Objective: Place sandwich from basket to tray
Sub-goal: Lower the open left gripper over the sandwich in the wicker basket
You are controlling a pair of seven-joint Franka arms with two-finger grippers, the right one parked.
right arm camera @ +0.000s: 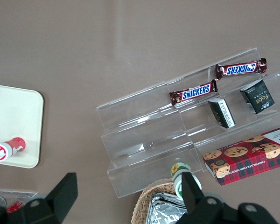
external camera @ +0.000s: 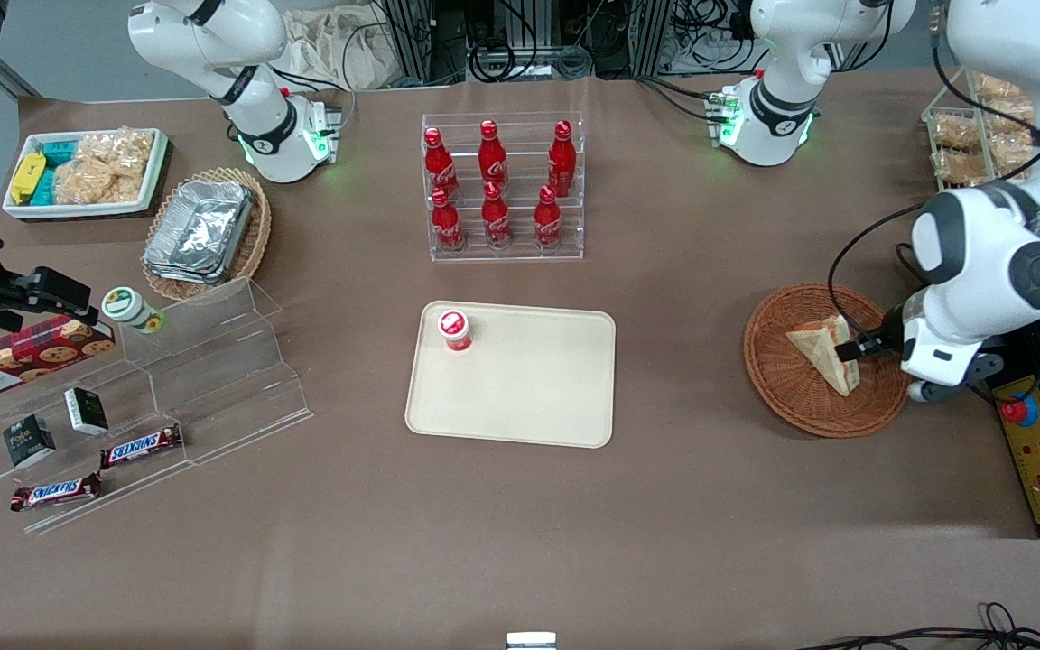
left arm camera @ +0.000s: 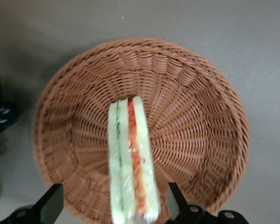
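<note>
My left gripper grabs the sandwich's outer bread slices next, since these flat sides of the bread stand upright on both sides of the red and green filling [left arm camera: 136, 163].
The sandwich [external camera: 820, 352] stands on edge in the round reddish-brown basket [external camera: 777, 384] toward the working arm's end of the table. In the left wrist view the sandwich [left arm camera: 130, 158] shows its red and green filling against the basket's weave [left arm camera: 191, 116]. My left gripper [external camera: 856, 348] is low over the basket, open, with one finger on each side of the sandwich and a gap on both sides [left arm camera: 114, 196]. The cream tray [external camera: 538, 397] lies flat at the table's middle.
A small red-capped bottle [external camera: 454, 329] stands on the tray's corner farthest from the camera. A clear rack of red cola bottles [external camera: 502, 185] stands farther from the camera than the tray. Acrylic steps with snacks [external camera: 168, 388], a foil-container basket [external camera: 204, 230] and a white snack bin [external camera: 87, 171] lie toward the parked arm's end.
</note>
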